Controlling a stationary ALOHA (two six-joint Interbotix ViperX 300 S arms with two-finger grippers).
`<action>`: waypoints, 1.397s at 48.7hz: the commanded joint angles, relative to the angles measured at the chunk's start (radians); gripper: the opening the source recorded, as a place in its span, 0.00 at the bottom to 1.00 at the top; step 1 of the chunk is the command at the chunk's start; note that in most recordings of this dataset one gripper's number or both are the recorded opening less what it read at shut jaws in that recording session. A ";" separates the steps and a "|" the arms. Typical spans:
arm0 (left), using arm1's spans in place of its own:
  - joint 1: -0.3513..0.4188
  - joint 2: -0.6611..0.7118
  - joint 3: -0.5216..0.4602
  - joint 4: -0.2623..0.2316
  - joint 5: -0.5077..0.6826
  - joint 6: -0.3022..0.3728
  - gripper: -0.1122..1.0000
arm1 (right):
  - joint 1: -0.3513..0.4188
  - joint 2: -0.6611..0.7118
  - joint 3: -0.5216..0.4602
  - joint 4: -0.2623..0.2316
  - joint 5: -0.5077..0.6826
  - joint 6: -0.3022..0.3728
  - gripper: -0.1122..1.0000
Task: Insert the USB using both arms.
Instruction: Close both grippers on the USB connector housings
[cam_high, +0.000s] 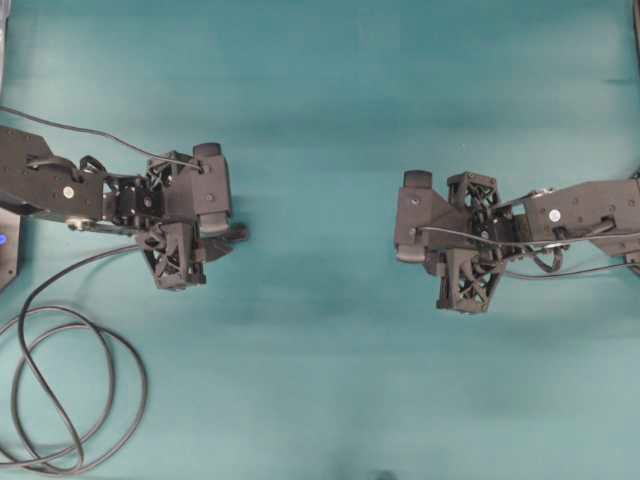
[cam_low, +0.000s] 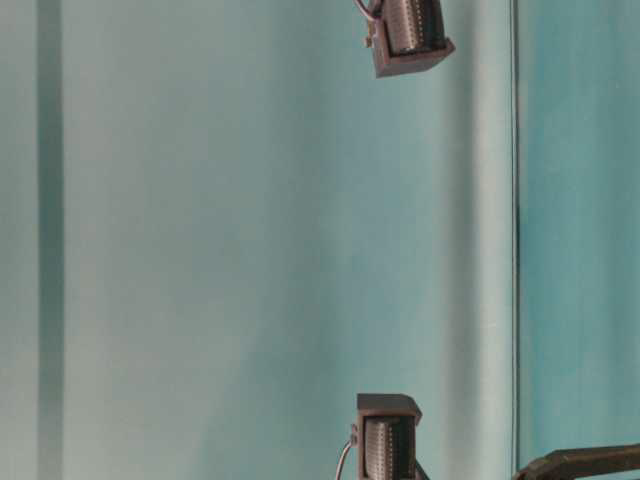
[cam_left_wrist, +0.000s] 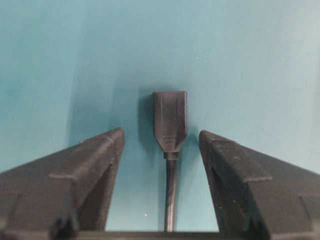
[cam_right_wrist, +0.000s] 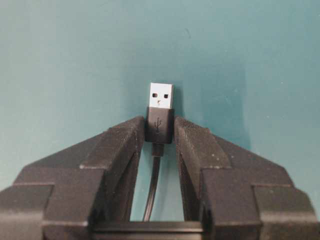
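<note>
The socket head narrows into a sloping taper (cam_left_wrist: 170, 143) toward its slack cable, so my left gripper needs to pinch the head by its straight, facing sides next.
In the right wrist view my right gripper (cam_right_wrist: 160, 125) is shut on the USB (cam_right_wrist: 160, 106). Its fingertips pinch the black plug body, the silvery metal tip sticks out in front, and its thin cable runs back between the fingers. In the left wrist view my left gripper (cam_left_wrist: 161, 137) is open. The dark wedge-shaped head (cam_left_wrist: 170, 120) of the longer cable lies between its fingers, touching neither. In the overhead view the left gripper (cam_high: 205, 232) and the right gripper (cam_high: 432, 240) face each other across the teal table, and the head (cam_high: 238, 233) pokes out at the left gripper's tip. The USB is hidden there.
The long dark cable (cam_high: 70, 400) lies in loops at the front left of the table. A dark box with a blue light (cam_high: 8, 240) sits at the left edge. Bare teal table (cam_high: 320, 240) lies between the grippers.
</note>
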 joint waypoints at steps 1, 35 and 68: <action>-0.003 -0.002 -0.025 0.002 -0.005 0.003 0.70 | 0.031 0.000 -0.011 0.005 -0.005 0.000 0.36; -0.043 0.060 -0.067 0.002 0.094 0.000 0.46 | 0.031 -0.012 -0.008 0.005 -0.005 0.000 0.36; -0.066 0.006 -0.083 -0.002 0.143 -0.005 0.40 | 0.031 -0.077 -0.009 -0.009 -0.005 -0.012 0.35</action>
